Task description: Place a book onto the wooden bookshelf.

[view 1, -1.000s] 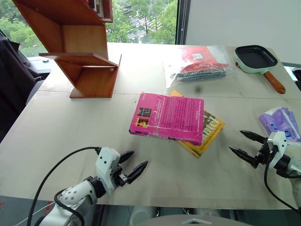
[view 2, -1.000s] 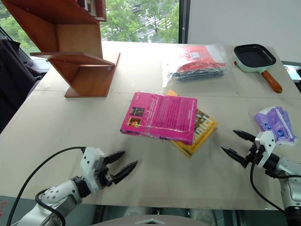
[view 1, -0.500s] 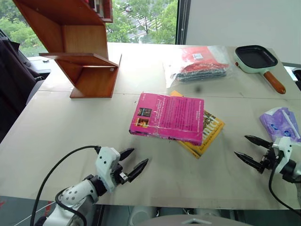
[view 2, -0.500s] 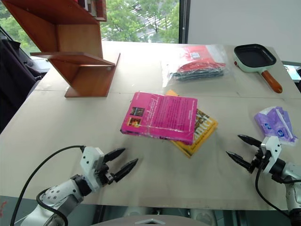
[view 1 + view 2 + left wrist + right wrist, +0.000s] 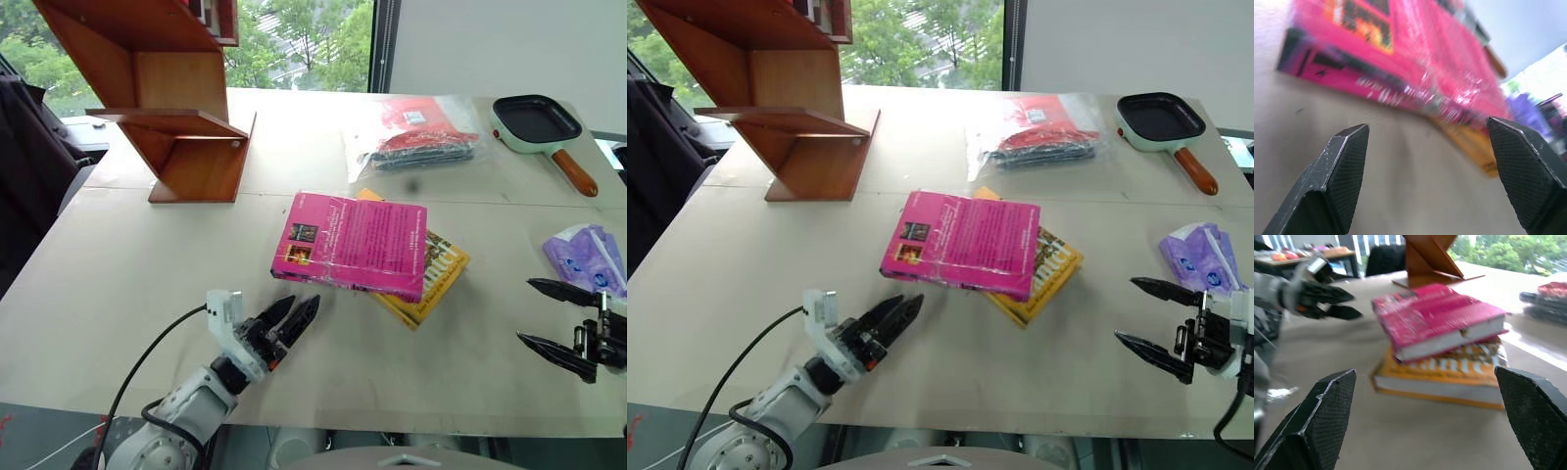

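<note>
My left gripper grabs the book across its thin lettered spine (image 5: 343, 286) next, since the pink book's broad cover (image 5: 355, 240) is wider than my open fingers.
The magenta-pink book (image 5: 348, 243) lies flat at the table's middle, on top of a yellow book (image 5: 436, 269). The reddish-brown wooden bookshelf (image 5: 186, 117) stands at the far left of the table. My left gripper (image 5: 299, 305) is open just short of the pink book's near left corner, pointing at it and apart from it. The left wrist view shows the book (image 5: 1415, 54) beyond the spread fingers (image 5: 1347, 161). My right gripper (image 5: 525, 311) hangs open near the table's right front edge, well clear of the books. In its wrist view both books (image 5: 1435, 313) lie ahead.
A clear plastic bag (image 5: 416, 132) holding red and dark items lies at the back centre. A black frying pan (image 5: 534, 119) with a wooden handle sits at the back right. A purple packet (image 5: 586, 257) lies by the right gripper. A dark chair (image 5: 24, 166) stands left of the table.
My left gripper rolled over and crept right and forward toward the pink book. My right gripper drew back toward the right front edge and rose. The books stayed put.
</note>
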`<state>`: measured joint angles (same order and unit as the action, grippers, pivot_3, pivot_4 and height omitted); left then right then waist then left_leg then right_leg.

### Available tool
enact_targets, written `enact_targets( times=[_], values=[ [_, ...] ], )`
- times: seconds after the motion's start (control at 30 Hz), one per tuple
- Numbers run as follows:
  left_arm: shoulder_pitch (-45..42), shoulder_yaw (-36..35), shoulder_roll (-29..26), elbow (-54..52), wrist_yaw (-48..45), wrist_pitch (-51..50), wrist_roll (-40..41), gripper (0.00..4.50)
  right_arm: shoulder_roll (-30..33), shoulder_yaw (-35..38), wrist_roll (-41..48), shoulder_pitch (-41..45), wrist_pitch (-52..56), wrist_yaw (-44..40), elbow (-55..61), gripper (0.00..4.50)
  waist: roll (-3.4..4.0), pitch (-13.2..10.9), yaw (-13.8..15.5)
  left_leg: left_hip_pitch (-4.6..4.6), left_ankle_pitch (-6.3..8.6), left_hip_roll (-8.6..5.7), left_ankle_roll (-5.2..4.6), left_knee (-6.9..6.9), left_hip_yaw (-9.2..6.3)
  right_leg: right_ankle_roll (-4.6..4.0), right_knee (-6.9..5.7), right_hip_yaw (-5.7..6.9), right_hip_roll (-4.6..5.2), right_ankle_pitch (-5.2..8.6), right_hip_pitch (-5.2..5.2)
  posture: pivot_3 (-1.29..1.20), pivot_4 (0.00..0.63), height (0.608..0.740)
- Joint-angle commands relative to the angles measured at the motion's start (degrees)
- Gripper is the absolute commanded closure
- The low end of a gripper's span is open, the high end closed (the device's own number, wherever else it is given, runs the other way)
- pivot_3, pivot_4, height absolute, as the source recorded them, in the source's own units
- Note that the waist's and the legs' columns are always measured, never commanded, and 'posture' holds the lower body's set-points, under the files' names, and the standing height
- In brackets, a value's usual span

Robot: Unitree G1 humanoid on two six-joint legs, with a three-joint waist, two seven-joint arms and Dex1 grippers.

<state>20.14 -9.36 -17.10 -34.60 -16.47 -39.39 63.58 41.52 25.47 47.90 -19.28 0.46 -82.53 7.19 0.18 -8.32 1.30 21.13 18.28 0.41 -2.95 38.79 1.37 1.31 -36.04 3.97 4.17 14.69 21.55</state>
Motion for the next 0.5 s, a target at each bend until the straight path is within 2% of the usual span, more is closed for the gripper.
enact_targets(
  times=[0.03, 0.23, 0.5],
  values=[
    [0.1, -0.9, 0.4, 2.9, 6.7, -5.1, 17.8, 0.56, 0.0, 3.2, 3.6, -1.9, 3.6, 0.8, 4.7, 0.0, -0.04, 0.0, -0.3, 0.0, 0.0, 0.0, 0.0, 0.0, 0.0, 0.0, 0.0, 0.0, 0.0, 0.0, 0.0, 0.0, 0.15, 0.74],
    [2.0, 1.5, 1.7, 3.6, 14.3, -5.6, 28.6, 0.56, -0.9, 4.8, 4.5, -4.1, 5.8, 2.5, 9.3, 0.0, -0.07, 0.0, -0.3, 0.02, 0.0, 0.0, 0.0, 0.09, 0.01, -0.02, 0.01, -0.04, -0.01, 0.01, 0.0, 0.0, 0.15, 0.74],
    [-5.5, 5.1, 6.7, 9.0, 19.1, -3.2, 29.5, 0.56, -1.7, 4.5, 3.4, -3.3, 6.3, 3.8, 10.6, 0.0, -0.06, 0.0, 0.9, 0.01, -0.01, -0.02, 0.01, 0.25, 0.01, -0.2, -0.01, -0.03, -0.08, 0.11, -0.07, 0.0, 0.15, 0.74]
  ],
)
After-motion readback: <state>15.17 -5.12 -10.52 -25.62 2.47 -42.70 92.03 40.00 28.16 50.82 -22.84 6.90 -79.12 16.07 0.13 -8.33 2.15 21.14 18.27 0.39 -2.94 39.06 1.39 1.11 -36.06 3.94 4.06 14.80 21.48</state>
